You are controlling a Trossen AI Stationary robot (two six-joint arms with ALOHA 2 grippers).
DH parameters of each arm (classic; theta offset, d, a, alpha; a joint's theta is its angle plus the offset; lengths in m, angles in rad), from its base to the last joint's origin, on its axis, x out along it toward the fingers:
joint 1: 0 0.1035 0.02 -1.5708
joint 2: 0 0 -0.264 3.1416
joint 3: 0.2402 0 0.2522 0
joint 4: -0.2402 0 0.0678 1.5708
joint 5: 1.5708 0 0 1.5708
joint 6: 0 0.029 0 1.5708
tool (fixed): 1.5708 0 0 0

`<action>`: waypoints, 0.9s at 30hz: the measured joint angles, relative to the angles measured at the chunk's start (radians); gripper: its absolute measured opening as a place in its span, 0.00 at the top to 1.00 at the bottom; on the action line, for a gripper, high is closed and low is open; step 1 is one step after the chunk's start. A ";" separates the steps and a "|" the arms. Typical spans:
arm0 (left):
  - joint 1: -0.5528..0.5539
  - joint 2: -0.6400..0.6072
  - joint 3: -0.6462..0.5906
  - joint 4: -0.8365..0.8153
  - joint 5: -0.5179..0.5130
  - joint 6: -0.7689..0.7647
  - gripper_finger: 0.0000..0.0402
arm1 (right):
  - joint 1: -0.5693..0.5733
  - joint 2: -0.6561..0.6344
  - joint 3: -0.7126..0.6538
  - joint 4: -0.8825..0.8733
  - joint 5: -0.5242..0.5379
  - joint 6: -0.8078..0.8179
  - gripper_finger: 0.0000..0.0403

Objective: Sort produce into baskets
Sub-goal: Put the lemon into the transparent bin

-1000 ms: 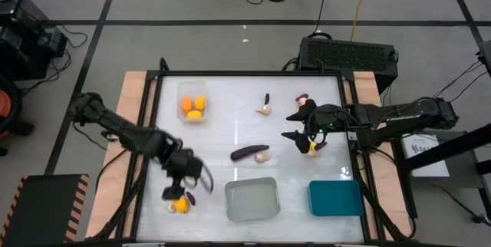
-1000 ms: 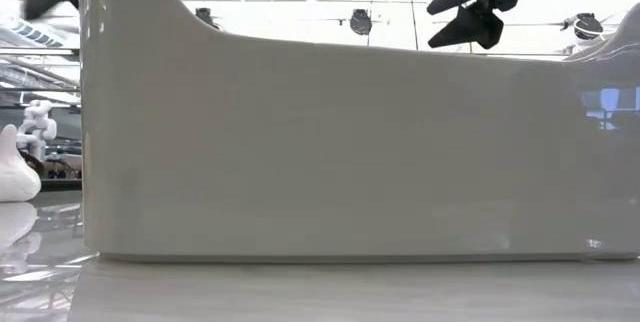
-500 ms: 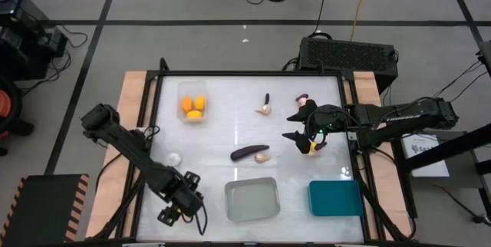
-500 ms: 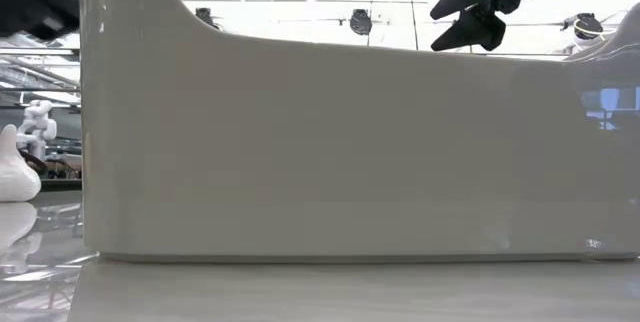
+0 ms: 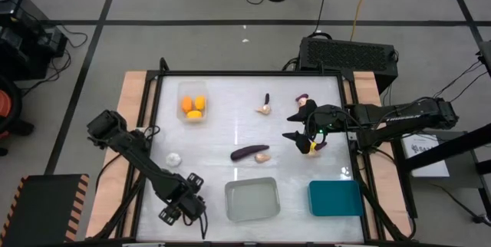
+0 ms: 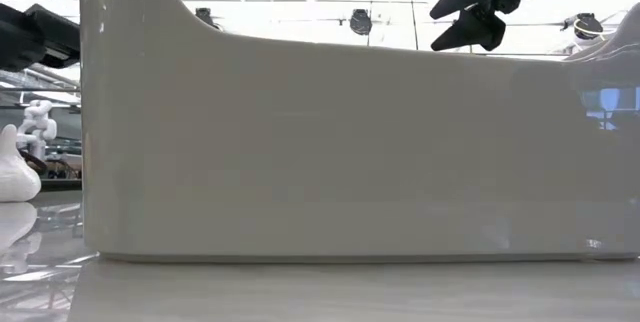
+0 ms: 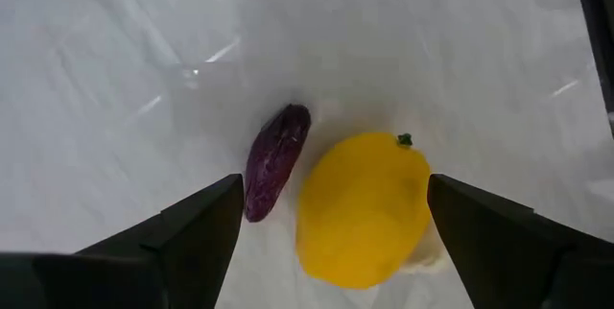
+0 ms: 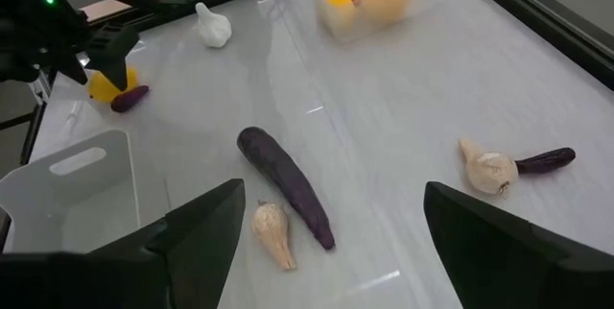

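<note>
The left gripper will take hold of the yellow piece by its rounded sides next, so that the piece can be sorted with the orange pieces in the clear bin [image 5: 192, 101].
My left gripper [image 5: 178, 210] is open near the table's near left corner. In the left wrist view its fingers [image 7: 333, 194] stand on either side of a yellow rounded piece [image 7: 363, 208] and a small purple eggplant [image 7: 275, 160], touching neither. My right gripper [image 5: 290, 126] is open and empty above the table's right side, over a yellow and purple piece [image 5: 313, 147]. A clear bin [image 5: 192, 101] holds orange pieces. A grey bin [image 5: 252, 199] and a teal bin [image 5: 335, 198] stand at the near edge.
A long eggplant [image 8: 288, 189] lies mid-table beside a garlic bulb [image 8: 273, 232]. Another bulb [image 8: 489, 170] and a small eggplant [image 8: 547, 160] lie farther back. A white bulb [image 5: 173, 158] lies at the left. A black vented box [image 5: 349, 51] stands behind the table.
My left gripper has gone toward the table's near edge and come down over the yellow piece and the small eggplant, uncovering the white bulb at the left. The produce has stayed where it was.
</note>
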 joint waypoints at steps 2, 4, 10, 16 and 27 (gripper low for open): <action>-0.007 0.000 0.000 -0.010 0.009 0.044 0.16 | 0.000 0.000 0.000 0.000 0.000 0.005 0.22; -0.012 0.001 0.000 -0.039 0.031 0.082 0.16 | 0.000 0.000 0.000 0.000 0.000 0.009 0.22; -0.018 0.003 0.000 -0.066 0.052 0.090 0.16 | 0.000 0.000 0.000 0.000 0.000 0.011 0.22; -0.017 0.036 0.000 -0.044 0.048 0.093 0.16 | 0.000 0.000 0.000 0.000 0.000 0.011 0.22; -0.016 0.086 0.002 -0.039 0.040 0.091 0.18 | 0.000 0.000 0.000 0.000 0.002 0.004 0.22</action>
